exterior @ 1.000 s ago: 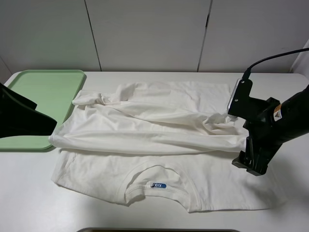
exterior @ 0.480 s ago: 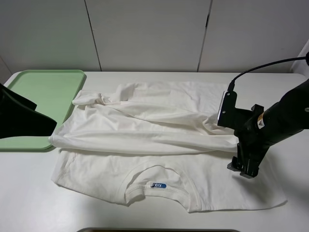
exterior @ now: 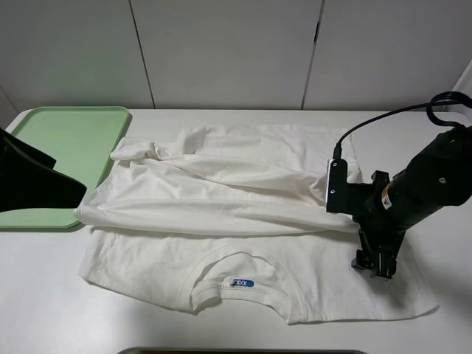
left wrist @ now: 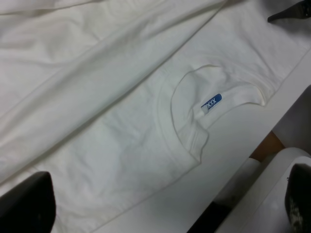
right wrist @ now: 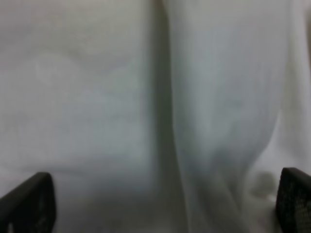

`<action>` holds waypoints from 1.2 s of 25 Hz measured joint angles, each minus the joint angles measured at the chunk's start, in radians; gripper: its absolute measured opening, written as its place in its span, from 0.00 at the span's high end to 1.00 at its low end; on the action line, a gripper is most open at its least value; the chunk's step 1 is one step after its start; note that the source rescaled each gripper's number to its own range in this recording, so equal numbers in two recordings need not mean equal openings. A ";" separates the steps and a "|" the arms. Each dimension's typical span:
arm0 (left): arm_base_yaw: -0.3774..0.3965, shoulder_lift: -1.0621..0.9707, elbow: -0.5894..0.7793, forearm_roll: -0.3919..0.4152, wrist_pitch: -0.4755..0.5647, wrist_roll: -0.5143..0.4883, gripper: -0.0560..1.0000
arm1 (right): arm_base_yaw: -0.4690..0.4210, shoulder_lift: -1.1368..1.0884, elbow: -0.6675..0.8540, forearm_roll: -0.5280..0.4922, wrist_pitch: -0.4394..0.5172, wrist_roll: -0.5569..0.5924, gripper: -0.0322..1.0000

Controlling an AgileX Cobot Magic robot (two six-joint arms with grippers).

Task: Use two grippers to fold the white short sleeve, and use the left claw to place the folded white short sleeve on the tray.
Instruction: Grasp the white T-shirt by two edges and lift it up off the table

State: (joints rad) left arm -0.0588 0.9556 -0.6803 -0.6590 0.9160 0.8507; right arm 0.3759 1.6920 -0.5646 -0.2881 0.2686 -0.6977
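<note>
Next, my right gripper picks up the white short sleeve by its folded edge (exterior: 345, 224) to fold it for the green tray (exterior: 70, 133).
The white short sleeve (exterior: 221, 199) lies spread on the table, its far part folded forward in a long wrinkled roll, with the collar and blue label (exterior: 242, 282) near the front. The pale green tray (exterior: 70, 133) sits at the back left, touching the shirt's sleeve. My right gripper (exterior: 372, 264) points down at the shirt's right side, open, with fabric close below its fingertips (right wrist: 29, 199). The left claw (left wrist: 165, 194) hovers open above the shirt's left part, and the label (left wrist: 211, 102) shows in its view. In the high view its black body (exterior: 29, 181) shows at the left edge over the tray.
White cabinet doors (exterior: 228, 51) close off the back of the table. The table's front edge (left wrist: 252, 150) runs just beyond the collar. A cable (exterior: 383, 118) loops up from the right arm.
The right gripper has moved left and lower, closer onto the shirt's right side. The left arm and the shirt have not moved.
</note>
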 joint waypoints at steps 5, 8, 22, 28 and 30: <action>0.000 0.000 0.000 0.000 0.000 0.000 0.06 | 0.000 0.004 -0.001 -0.084 -0.007 0.000 0.41; 0.000 0.000 0.000 0.000 0.000 0.000 0.06 | 0.000 0.004 -0.001 -0.137 -0.019 0.007 0.52; 0.000 0.000 0.000 0.000 0.004 0.000 0.06 | 0.000 0.004 -0.001 -0.342 -0.028 0.213 0.39; 0.000 0.000 0.000 0.000 0.004 0.000 0.06 | 0.000 0.004 -0.001 -0.405 -0.013 0.291 0.89; 0.000 0.000 0.000 0.000 0.003 0.000 0.06 | 0.000 0.004 -0.001 -0.408 0.007 0.299 0.97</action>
State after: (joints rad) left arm -0.0588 0.9556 -0.6803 -0.6590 0.9194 0.8507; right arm 0.3759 1.6959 -0.5652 -0.6962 0.2758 -0.3983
